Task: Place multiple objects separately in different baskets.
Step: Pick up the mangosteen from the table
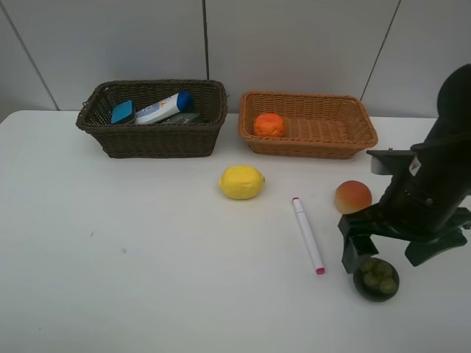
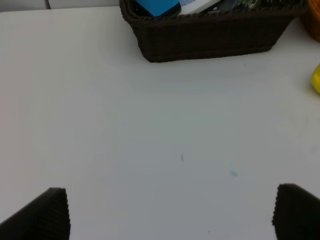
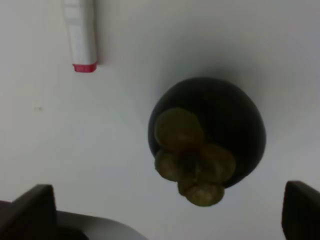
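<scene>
The mangosteen needs to go in the light orange-tan basket (image 1: 309, 147), so my right gripper should grab it next by its dark round body (image 1: 374, 285).
The dark brown basket (image 1: 158, 140) at the back left holds the eraser block (image 1: 122, 112), the blue-capped tube (image 1: 163, 107) and a partly hidden dark green pump bottle (image 1: 182, 118). The light orange-tan basket (image 1: 309, 147) holds the orange (image 1: 268, 124). On the table lie the lemon (image 1: 241, 182), the pink-tipped marker (image 1: 307, 234), the peach (image 1: 352, 196) and the mangosteen (image 1: 376, 279). My right gripper (image 1: 394, 254) hovers open just above the mangosteen (image 3: 205, 140), with its fingers apart on either side. My left gripper (image 2: 172, 215) is open over bare table, short of the dark basket (image 2: 210, 40).
The white table ends at a grey panelled wall behind the baskets. The marker's pink tip (image 3: 84, 67) lies close beside the mangosteen. A sliver of the lemon (image 2: 316, 80) shows at the edge of the left wrist view.
</scene>
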